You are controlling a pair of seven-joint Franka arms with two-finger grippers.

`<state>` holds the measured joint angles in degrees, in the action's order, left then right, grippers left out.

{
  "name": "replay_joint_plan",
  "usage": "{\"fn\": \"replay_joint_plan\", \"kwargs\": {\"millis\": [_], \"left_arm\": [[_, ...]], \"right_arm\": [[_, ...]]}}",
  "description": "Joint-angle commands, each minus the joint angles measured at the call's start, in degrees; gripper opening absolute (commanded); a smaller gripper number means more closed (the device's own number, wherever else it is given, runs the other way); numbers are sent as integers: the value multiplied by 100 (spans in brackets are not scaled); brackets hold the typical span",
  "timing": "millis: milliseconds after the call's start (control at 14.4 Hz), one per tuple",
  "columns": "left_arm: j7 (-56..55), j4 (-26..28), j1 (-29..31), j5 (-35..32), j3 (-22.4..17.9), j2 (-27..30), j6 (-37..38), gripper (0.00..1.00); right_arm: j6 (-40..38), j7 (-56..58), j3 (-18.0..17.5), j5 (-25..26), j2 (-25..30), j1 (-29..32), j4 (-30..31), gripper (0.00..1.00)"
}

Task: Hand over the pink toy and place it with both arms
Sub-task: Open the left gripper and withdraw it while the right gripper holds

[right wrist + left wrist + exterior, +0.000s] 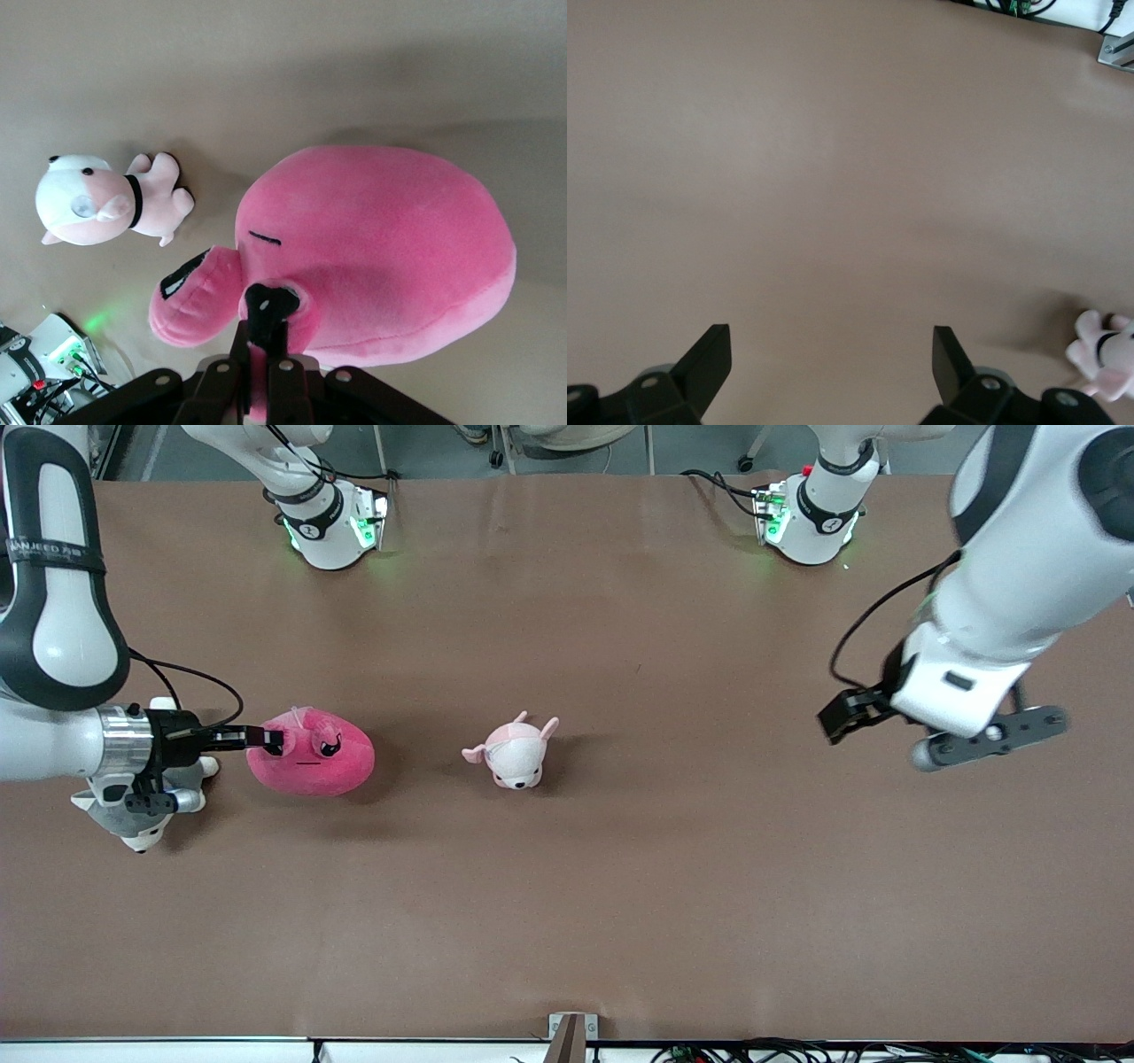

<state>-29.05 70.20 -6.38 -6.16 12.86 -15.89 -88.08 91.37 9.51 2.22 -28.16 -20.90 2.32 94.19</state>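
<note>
The toy hangs above the brown table, so my right gripper stays closed on the hot-pink toy (314, 755) (390, 248) for now. I should lower the toy about 6 cm first, then open my right gripper to let go.
The hot-pink toy (314, 755) hangs above the brown table toward the right arm's end. My right gripper (271, 740) reaches in from the side and is shut on a fold of plush at the toy's top, by its dark eyes. In the right wrist view the toy (390, 248) fills the middle, and the right gripper (266, 341) pinches pink fabric between closed fingers. My left gripper (988, 737) hangs over bare table at the left arm's end. It is open and empty, and in the left wrist view (831, 354) only table shows between the fingers.
A small pale pink-and-white animal plush (516, 751) sits mid-table beside the pink toy; it also shows in the right wrist view (97, 199) and the left wrist view (1103, 359). A grey-and-white husky plush (133, 819) lies under the right wrist.
</note>
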Motion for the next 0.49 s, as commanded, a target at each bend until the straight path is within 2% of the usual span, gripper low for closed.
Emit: {"fn": "replay_joint_plan", "kwargs": {"millis": [0, 70, 209, 348, 418], "left_arm": [[898, 134, 198, -69, -133, 384, 265, 100], [1179, 152, 190, -43, -378, 568, 396, 100], [1934, 300, 277, -8, -547, 840, 704, 100], [2445, 651, 479, 219, -670, 1174, 766, 100], [2665, 896, 514, 430, -853, 1385, 784, 100]], "right_arm": [[-154, 323, -90, -216, -204, 251, -76, 0], [-224, 480, -90, -225, -248, 269, -85, 0], [-234, 631, -90, -234, -362, 269, -93, 0], [-234, 658, -90, -365, -511, 278, -111, 0], [-234, 701, -82, -523, -573, 295, -120, 0]]}}
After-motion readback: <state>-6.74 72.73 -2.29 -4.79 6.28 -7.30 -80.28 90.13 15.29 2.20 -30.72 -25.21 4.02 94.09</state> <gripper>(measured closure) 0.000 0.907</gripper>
